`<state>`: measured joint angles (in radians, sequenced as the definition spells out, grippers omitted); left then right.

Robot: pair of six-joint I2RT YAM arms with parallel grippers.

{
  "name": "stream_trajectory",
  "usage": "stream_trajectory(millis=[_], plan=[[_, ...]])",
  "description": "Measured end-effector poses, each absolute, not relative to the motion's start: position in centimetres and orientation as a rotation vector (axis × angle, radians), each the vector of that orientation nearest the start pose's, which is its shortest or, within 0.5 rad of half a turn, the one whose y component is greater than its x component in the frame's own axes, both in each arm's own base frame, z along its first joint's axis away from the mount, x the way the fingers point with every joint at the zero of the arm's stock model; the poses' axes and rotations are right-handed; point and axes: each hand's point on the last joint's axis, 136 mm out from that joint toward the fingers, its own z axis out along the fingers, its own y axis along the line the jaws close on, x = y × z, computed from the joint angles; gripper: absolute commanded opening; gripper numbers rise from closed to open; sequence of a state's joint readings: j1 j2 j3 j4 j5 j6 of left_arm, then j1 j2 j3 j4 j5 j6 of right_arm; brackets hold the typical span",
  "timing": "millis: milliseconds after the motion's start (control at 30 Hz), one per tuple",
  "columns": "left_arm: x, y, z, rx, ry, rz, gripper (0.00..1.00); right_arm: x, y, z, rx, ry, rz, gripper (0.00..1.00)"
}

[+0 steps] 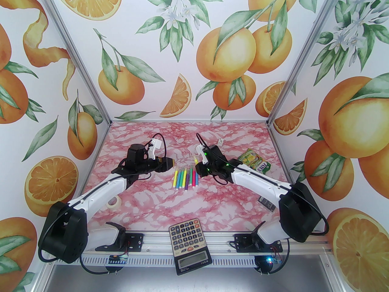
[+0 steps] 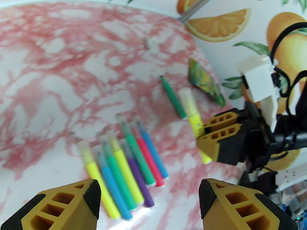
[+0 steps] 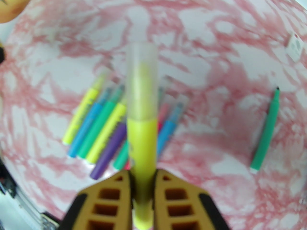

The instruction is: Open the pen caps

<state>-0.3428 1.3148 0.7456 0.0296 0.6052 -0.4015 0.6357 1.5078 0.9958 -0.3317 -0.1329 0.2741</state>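
Observation:
My left gripper grabs the yellow pen's translucent cap next. That leaves the pen's body to my right gripper, to pull the cap open.
My right gripper (image 3: pixel 142 174) is shut on the barrel of a yellow pen (image 3: pixel 141 147), held above the table. Its translucent cap (image 3: pixel 142 80) sits on the far end. In the left wrist view the same pen (image 2: pixel 194 120) juts from the right gripper (image 2: pixel 201 133). A row of capped pens (image 1: pixel 185 178), yellow, blue, green, purple and pink, lies mid-table below it. One green pen (image 3: pixel 266 133) lies apart with its dark tip bare. My left gripper (image 2: pixel 150 195) hovers open left of the row (image 2: pixel 124 166), holding nothing.
A green-yellow snack pouch (image 1: pixel 254 162) lies at the back right. A calculator (image 1: pixel 188 240) rests at the front edge, a tape roll (image 1: pixel 113 203) under the left arm, and a small dark object (image 1: pixel 266 203) by the right arm. A white tag (image 1: pixel 220 142) lies behind.

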Motion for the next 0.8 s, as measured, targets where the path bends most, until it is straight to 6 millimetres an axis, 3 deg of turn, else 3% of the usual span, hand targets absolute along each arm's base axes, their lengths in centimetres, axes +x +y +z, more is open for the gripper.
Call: stream_trajectory(millis=[400, 600, 800], plan=[[31.9, -26.0, 19.4, 0.42, 2.096, -1.26, 0.72, 29.5, 29.6, 15.9, -0.653, 2.285, 0.79, 0.16], [32.1, -27.7, 20.1, 0.459, 2.07, -1.306, 0.71, 28.7, 30.6, 16.3, -0.711, 2.257, 0.83, 0.16], [32.3, -28.4, 20.3, 0.471, 2.062, -1.327, 0.58, 28.2, 31.0, 16.4, -0.743, 2.246, 0.837, 0.16]])
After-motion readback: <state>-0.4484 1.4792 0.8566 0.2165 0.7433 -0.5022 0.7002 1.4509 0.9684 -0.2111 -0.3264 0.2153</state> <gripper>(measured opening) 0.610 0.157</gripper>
